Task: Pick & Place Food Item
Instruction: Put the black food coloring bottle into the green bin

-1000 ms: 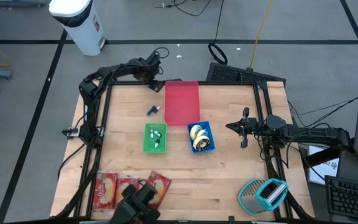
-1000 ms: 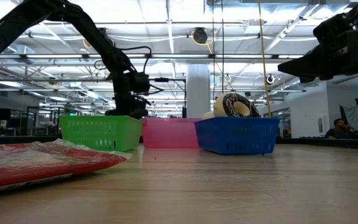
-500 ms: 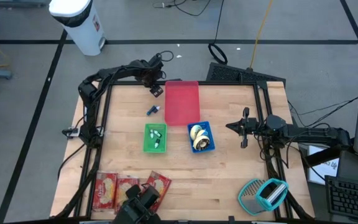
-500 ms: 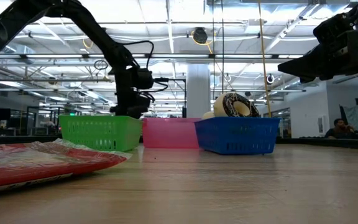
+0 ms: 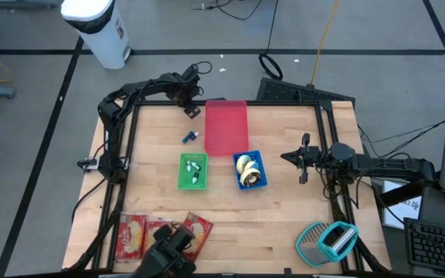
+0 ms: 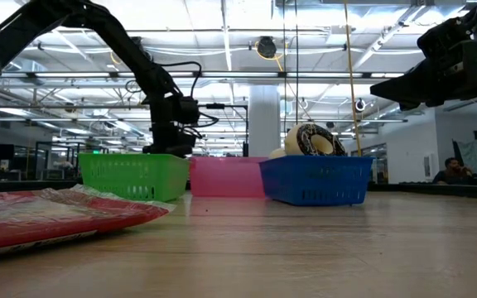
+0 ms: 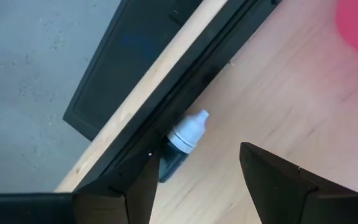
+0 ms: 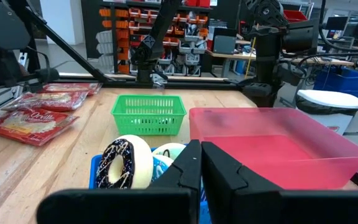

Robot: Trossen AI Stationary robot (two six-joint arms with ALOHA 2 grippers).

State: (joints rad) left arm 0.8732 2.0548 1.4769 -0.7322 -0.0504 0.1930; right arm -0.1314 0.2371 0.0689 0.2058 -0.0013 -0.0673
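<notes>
The small bottle should go in the green basket, so my left gripper should grab it by its dark body [image 7: 172, 162] next.
My left gripper [image 5: 192, 109] hangs open, pointing down, over the table's far edge beside the pink tray [image 5: 226, 127]. Between and beyond its fingers in the left wrist view lies a small dark bottle with a white cap [image 7: 182, 142], on its side against the black frame rail [image 7: 185, 93]; the fingers stand clear of it. Donuts [image 5: 245, 168] sit in the blue basket [image 5: 259, 179]. Red snack packets [image 5: 161, 233] lie flat at the near left. My right gripper [image 5: 303, 157] waits shut at the table's right side, held level above it.
A green basket [image 5: 192, 171] with small items stands left of the blue one. Another small bottle [image 5: 191, 137] lies on the wood between the green basket and the far edge. A teal grater [image 5: 327, 241] sits at the near right corner.
My left gripper has swung a little toward the table's right edge and come back, turning slightly about its own line. It has stayed open above the far edge. Nothing on the table has moved.
</notes>
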